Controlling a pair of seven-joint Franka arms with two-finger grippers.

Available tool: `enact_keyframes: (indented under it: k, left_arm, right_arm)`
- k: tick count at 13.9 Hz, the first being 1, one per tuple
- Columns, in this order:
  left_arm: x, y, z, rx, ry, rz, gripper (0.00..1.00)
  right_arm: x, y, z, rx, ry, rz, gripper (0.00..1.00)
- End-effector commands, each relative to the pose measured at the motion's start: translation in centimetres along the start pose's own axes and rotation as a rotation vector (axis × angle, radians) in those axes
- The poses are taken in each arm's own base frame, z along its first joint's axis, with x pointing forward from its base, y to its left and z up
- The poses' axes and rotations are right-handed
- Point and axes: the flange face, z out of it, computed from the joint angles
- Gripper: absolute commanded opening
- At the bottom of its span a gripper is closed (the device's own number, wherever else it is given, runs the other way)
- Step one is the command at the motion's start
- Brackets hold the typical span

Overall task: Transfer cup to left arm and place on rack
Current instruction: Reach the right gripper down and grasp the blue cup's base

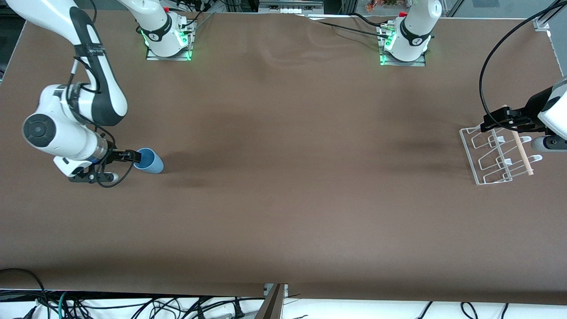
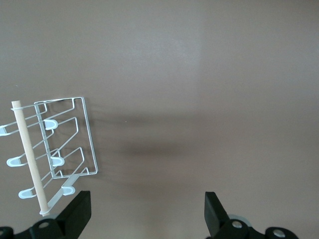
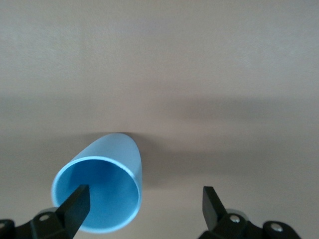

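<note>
The robot's right gripper will next grip the light-blue cup by its rim, so the cup's closed base stays free for the left gripper.
The light-blue cup stands upright on the table at the right arm's end, its open mouth facing up. That gripper is open and low at the mouth. In the right wrist view one finger stands in front of the cup's mouth and the other finger is beside it, so the rim lies between them. The white wire rack with its wooden dowel stands at the left arm's end. My left gripper is open and empty over the rack's edge.
The brown table is bare between cup and rack. The two arm bases stand along the edge farthest from the front camera. Cables hang under the near edge.
</note>
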Motion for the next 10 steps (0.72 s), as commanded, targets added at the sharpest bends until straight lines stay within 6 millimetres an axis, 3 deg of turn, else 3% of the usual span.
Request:
enact_keyframes:
  k: [1,2,3,4,6,7,10]
  left_arm:
    - [0.2,0.2,-0.5,-0.017,-0.007,-0.002,1.00]
    - [0.2,0.2,-0.1,-0.020,-0.015,0.001,1.00]
    - [0.1,0.2,0.1,-0.039,-0.020,0.011,1.00]
    - [0.0,0.2,0.1,-0.045,-0.021,0.039,1.00]
    - [0.0,0.3,0.4,-0.048,-0.023,0.115,1.00]
    - [0.1,0.4,0.7,-0.054,-0.023,0.149,1.00]
    - [0.2,1.6,0.7,-0.151,-0.012,0.247,1.00]
  right_arm:
    - [-2.5,-0.1,2.1,0.016,0.034,0.021,1.00]
    - [-2.7,-0.2,2.7,0.016,0.032,0.019,0.98]
    - [-2.8,-0.2,3.0,0.015,0.026,0.019,0.78]
    - [-2.7,-0.1,3.0,0.015,0.026,0.020,0.44]
    - [-2.5,-0.2,2.8,0.014,0.032,0.018,0.09]
    - [-2.6,-0.1,2.8,0.014,0.031,0.019,0.00]
    - [-2.5,-0.2,2.7,0.015,0.032,0.020,0.00]
